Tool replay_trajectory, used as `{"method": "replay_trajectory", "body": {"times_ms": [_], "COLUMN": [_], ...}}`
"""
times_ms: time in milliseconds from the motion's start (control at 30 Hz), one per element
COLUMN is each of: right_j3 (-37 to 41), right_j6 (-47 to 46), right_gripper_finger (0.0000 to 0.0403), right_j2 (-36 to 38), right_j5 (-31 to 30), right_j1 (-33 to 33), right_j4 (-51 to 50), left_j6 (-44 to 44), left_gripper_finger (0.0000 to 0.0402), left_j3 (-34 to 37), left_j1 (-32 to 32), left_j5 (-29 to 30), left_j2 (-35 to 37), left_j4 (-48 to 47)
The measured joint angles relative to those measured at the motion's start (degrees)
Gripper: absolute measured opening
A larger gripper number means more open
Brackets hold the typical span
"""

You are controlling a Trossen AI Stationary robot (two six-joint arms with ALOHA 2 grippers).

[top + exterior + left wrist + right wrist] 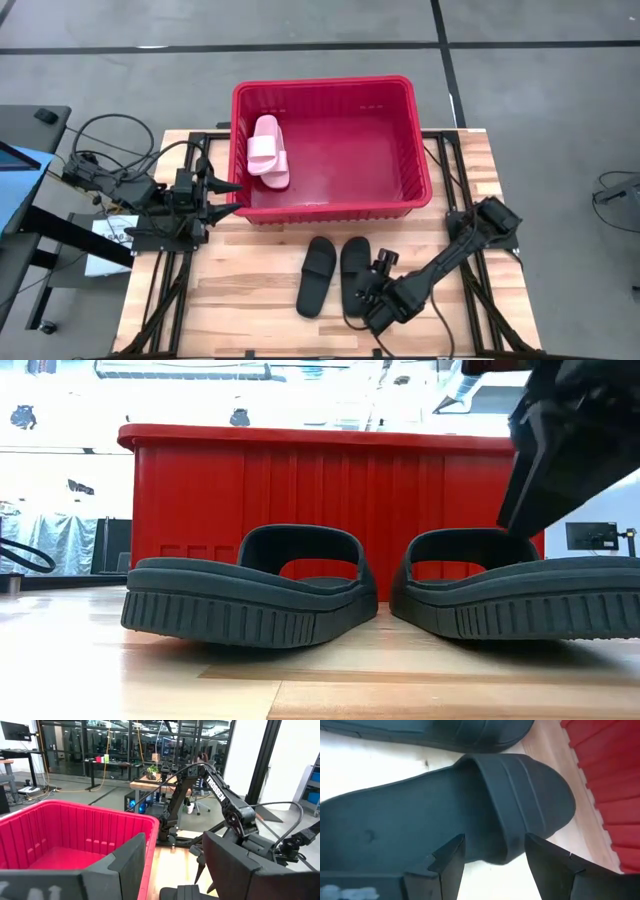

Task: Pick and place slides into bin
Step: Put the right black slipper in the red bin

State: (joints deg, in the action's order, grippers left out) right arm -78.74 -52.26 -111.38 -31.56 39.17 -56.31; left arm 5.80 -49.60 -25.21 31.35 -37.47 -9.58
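Observation:
The black slide's strap edge [499,840] and the wood are below both fingers of my right gripper, so I should lower it before closing on the slide.
The red bin [420,150] stands at the table's far middle. A pale pink slide [268,150] lies on its floor at the left; I cannot tell whether a second lies with it. Two black slides lie side by side on the table just before the bin, the left one [317,276] and the right one [354,268], both resting on their soles [250,610]. My right gripper [368,292] is open, low over the right black slide [470,805]. One finger [447,857] is over the footbed and the other [545,855] is past the slide's side edge, by the strap [530,790]. My left gripper [232,196] is open and empty at the bin's near left corner.
The bin's near wall [330,510] rises right behind the black slides. Bare wood [230,300] lies to the left of the slides. Cables and gear [100,170] sit beyond the table's left edge. A dark table [30,120] stands at the far left.

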Motion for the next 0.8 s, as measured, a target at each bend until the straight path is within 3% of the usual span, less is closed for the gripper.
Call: {"method": "replay_trajectory", "body": {"times_ms": [367,500,667,800], "right_j3": [0.3,2.6,4.4,4.1], "right_j6": [2.5,4.8,4.9,4.0], "right_gripper_finger": [0.0176,0.0132,0.0024,0.0009], "right_j2": [-0.6,-0.5,-0.2,-0.2], "right_j5": [-0.2,3.0,6.2,6.5], "right_j1": [-4.4,-6.1,-7.5,-7.5], "right_j4": [-0.5,3.6,6.6,6.2], "left_j6": [0.0,0.0,0.0,0.0], "left_gripper_finger": [0.0187,0.0187,0.0187,0.0187], "left_j3": [0.0,0.0,0.0,0.0], "left_j1": [0.0,0.0,0.0,0.0], "left_j5": [-0.2,-0.7,-0.7,-0.7], "left_j2": [0.0,0.0,0.0,0.0], "left_j4": [0.0,0.0,-0.1,-0.3]}}
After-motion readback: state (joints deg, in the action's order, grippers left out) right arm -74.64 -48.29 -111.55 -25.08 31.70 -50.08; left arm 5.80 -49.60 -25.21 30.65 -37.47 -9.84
